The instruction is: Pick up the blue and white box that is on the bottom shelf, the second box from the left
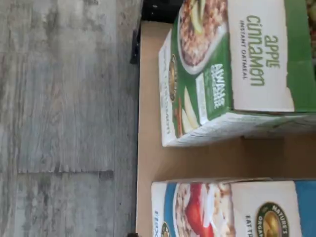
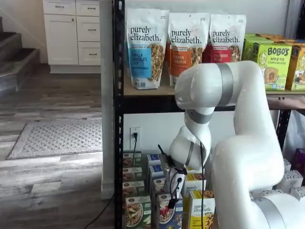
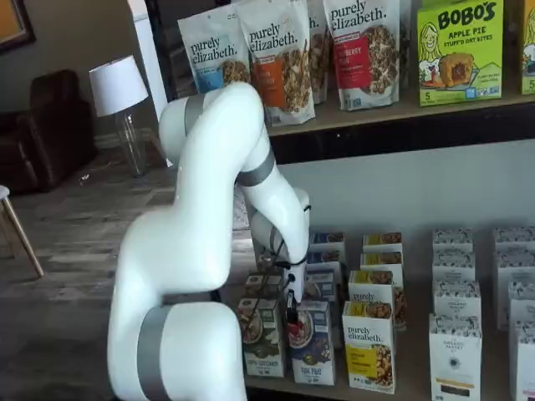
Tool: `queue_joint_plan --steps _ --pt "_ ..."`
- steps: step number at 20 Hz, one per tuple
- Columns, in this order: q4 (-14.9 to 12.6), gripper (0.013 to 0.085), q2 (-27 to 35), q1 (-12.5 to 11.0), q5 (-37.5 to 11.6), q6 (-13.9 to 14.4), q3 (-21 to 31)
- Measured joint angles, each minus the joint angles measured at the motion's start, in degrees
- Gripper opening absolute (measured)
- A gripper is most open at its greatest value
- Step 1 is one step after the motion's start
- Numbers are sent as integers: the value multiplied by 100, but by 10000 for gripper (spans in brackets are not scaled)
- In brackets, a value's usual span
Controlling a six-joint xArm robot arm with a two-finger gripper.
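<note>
I need to grab the blue and white box by its top end (image 1: 264,207) with my gripper next, to pick up the second box on the bottom shelf (image 1: 163,160).
The blue and white box (image 3: 313,344) stands upright at the front of the bottom shelf (image 3: 410,393), between a green-fronted box (image 3: 263,338) and a yellow-fronted box (image 3: 368,349). In both shelf views my gripper (image 3: 291,316) hangs from the white arm just above and in front of the blue box's top edge, touching nothing. The gripper (image 2: 174,189) shows as black fingers pointing down, standing open with no box between them. The wrist view shows the blue and white box (image 1: 232,210) beside the green apple cinnamon box (image 1: 232,64) on the tan shelf board (image 1: 148,123).
More rows of boxes stand behind the front ones, and white boxes (image 3: 456,351) stand further right. Granola bags (image 2: 147,45) and green Bobo's boxes (image 2: 272,59) fill the tier above. A black rack post (image 2: 118,119) stands at the left, with grey wood floor (image 1: 59,118) beyond the shelf edge.
</note>
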Motion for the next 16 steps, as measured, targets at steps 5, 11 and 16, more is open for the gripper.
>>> queue_joint_plan --steps 5,11,16 --pt "-207 850 216 -65 99 145 -305" --pt "-475 850 477 -118 172 350 -654" --pt "-731 850 732 -147 259 566 -991"
